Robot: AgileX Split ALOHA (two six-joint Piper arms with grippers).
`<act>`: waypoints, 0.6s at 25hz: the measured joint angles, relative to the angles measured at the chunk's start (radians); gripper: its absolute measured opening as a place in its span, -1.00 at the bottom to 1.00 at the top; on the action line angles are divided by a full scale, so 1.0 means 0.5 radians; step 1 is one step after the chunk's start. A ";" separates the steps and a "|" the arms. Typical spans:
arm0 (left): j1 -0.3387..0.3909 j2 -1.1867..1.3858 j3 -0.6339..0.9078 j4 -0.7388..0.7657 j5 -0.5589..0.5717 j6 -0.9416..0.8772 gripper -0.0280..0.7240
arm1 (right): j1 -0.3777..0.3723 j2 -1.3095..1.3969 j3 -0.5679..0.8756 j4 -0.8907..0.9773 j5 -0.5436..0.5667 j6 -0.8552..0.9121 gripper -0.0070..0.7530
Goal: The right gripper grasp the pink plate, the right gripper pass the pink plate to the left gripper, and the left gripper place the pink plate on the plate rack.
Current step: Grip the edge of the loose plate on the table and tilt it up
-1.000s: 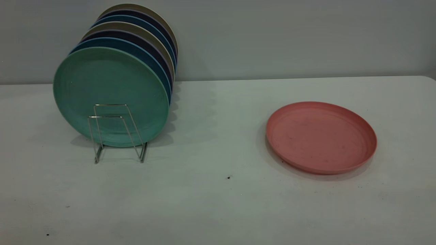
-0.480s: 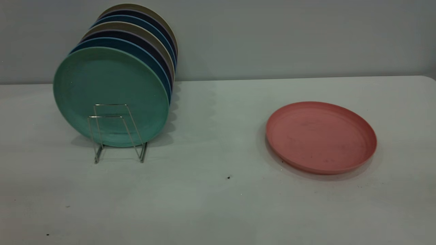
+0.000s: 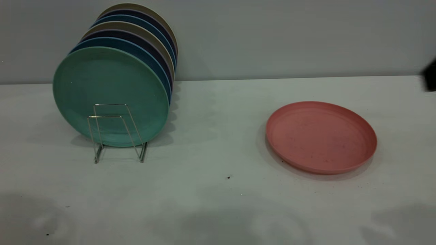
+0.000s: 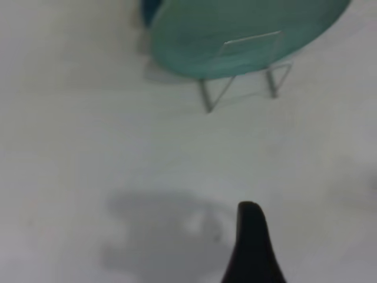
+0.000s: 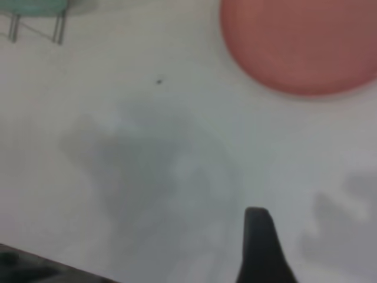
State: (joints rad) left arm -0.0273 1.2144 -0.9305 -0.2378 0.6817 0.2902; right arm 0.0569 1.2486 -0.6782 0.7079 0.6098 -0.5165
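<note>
My right gripper grips the plate by its rim (image 3: 374,143) next, to pass the pink plate (image 3: 321,136) to my left gripper.
The pink plate (image 3: 321,136) lies flat on the white table at the right, and also shows in the right wrist view (image 5: 300,41). The plate rack (image 3: 117,134) stands at the left and holds several upright plates, with a teal-green plate (image 3: 110,95) at the front. Two front wire dividers stand bare before it, also seen in the left wrist view (image 4: 247,71). A black part of my right arm (image 3: 430,75) shows at the right edge, above and right of the pink plate. My right gripper (image 5: 262,247) hovers over bare table near the plate. My left gripper (image 4: 252,247) hovers over bare table before the rack.
The white table (image 3: 218,190) ends at a grey wall behind. A small dark speck (image 3: 228,177) lies on the table between rack and plate. Arm shadows fall along the table's front.
A black part of the right arm has come into the exterior view at the right edge. Soft shadows have appeared along the front of the table. The plates and rack have not moved.
</note>
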 joint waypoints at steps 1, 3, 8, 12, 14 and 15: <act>0.000 0.078 -0.029 -0.071 -0.020 0.081 0.57 | 0.000 0.118 -0.038 0.080 -0.025 -0.073 0.34; 0.000 0.220 -0.088 -0.271 -0.069 0.237 0.57 | 0.000 0.329 -0.119 0.199 -0.071 -0.216 0.34; -0.006 0.577 -0.225 -0.861 -0.123 0.713 0.57 | -0.028 0.825 -0.363 0.318 -0.151 -0.354 0.34; -0.098 0.816 -0.295 -1.318 -0.163 1.069 0.57 | -0.134 1.145 -0.545 0.332 -0.151 -0.372 0.34; -0.181 0.932 -0.327 -1.465 -0.175 1.199 0.57 | -0.216 1.272 -0.633 0.339 -0.138 -0.380 0.34; -0.231 0.996 -0.346 -1.506 -0.189 1.255 0.57 | -0.263 1.336 -0.673 0.353 -0.128 -0.391 0.34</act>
State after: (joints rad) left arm -0.1428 1.7126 -1.1035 -0.9909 0.5871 0.9177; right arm -0.0745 1.9164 -1.0148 0.8843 0.5459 -0.7119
